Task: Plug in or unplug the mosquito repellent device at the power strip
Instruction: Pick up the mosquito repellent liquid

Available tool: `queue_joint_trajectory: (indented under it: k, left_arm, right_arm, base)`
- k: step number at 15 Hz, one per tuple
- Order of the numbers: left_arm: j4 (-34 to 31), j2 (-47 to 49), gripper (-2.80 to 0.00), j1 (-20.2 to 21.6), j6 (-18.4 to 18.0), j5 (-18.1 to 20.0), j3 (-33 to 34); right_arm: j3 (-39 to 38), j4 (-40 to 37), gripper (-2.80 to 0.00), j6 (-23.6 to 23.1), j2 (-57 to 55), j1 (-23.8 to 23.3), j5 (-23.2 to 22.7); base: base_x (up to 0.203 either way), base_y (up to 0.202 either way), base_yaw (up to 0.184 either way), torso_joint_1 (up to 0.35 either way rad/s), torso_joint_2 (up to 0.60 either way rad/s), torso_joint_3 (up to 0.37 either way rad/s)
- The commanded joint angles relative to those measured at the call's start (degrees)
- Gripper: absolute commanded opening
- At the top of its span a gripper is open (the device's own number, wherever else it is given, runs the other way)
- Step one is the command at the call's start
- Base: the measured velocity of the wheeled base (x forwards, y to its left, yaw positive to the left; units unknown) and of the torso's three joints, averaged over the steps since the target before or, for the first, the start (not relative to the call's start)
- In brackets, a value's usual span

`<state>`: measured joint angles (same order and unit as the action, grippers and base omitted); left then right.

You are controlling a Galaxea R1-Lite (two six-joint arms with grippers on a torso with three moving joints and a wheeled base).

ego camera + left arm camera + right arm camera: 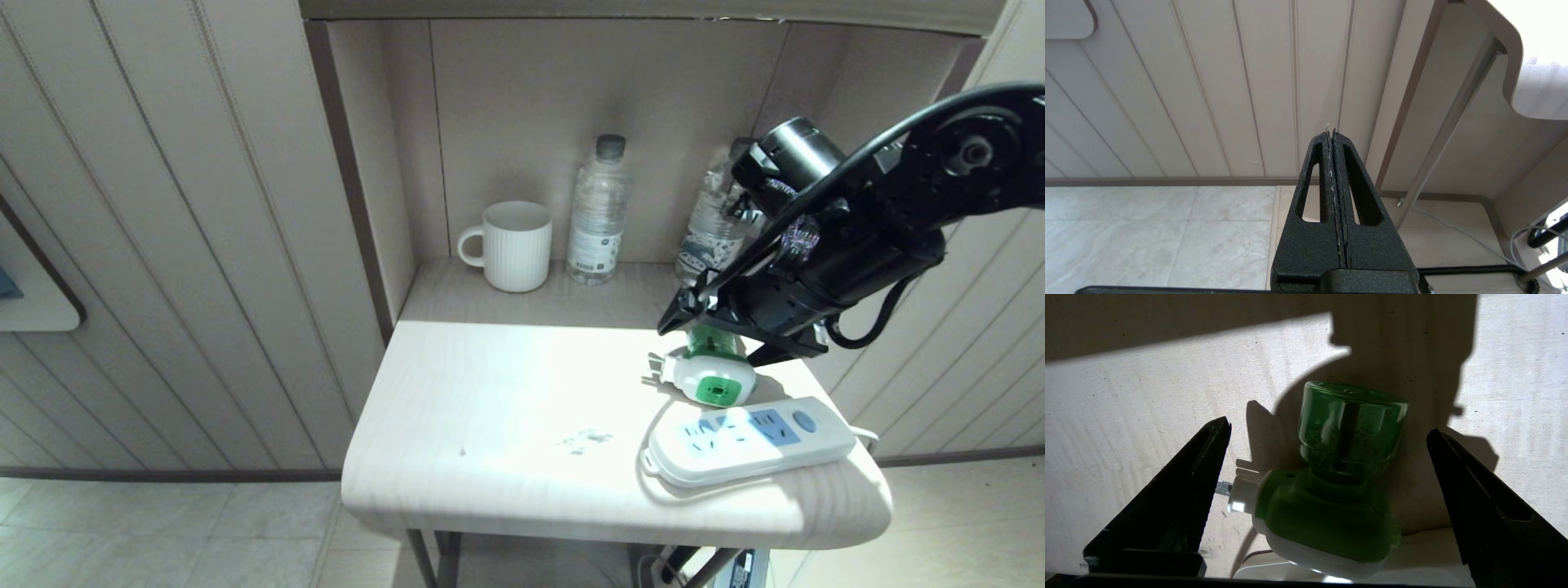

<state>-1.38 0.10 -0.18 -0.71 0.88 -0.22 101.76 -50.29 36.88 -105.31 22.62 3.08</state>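
Observation:
The mosquito repellent device would be caught if I closed now, as both fingers reach down beside the green bottle (pixel 713 341) (pixel 1351 431), so my right gripper should close on it.
The mosquito repellent device (pixel 714 377) lies on its side on the table, just behind the power strip (pixel 751 439). Its prongs point left and sit in no socket. My right gripper (pixel 710 339) hangs open just above and behind it. In the right wrist view the green bottle and head of the device (pixel 1331 514) lie between the two spread fingers of the right gripper (pixel 1327 428), touching neither. The power strip's edge (pixel 1257 573) shows under the device. My left gripper (pixel 1333 132) is shut and empty, parked low beside the table leg.
A white mug (pixel 514 245) and two clear water bottles (pixel 598 212), (pixel 710 220) stand in the alcove behind. The light wooden table (pixel 506 425) has a rounded front edge, and the strip lies near its right front corner. Panelled walls close in on both sides.

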Motion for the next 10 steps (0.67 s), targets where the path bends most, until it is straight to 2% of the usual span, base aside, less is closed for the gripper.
queue_joint_trajectory:
  k: [1,4,5,10]
  left_arm:
    - [-0.03,-0.01,-2.8,0.0,0.0,0.0,-0.04]
    - [-0.03,0.07,-2.8,0.01,0.0,0.0,-0.04]
    - [-0.03,-0.01,-2.8,0.01,0.0,0.0,-0.04]
    - [-0.03,0.06,-2.8,-0.07,0.0,0.0,-0.04]
  right_arm:
    - [-0.11,-0.24,0.0,0.21,-0.77,0.05,0.04]
    - [0.46,-0.24,0.0,1.18,-1.04,0.14,0.17]
    - [0.46,-0.24,-2.8,1.18,-1.04,0.14,0.17]
    - [0.46,0.02,-2.8,1.27,-1.21,0.14,0.08]
  base:
    - [0.0,0.0,0.0,0.0,0.0,0.0]
    - [0.0,0.0,0.0,0.0,0.0,0.0]
    - [0.0,0.0,0.0,0.0,0.0,0.0]
    - [0.0,0.0,0.0,0.0,0.0,0.0]
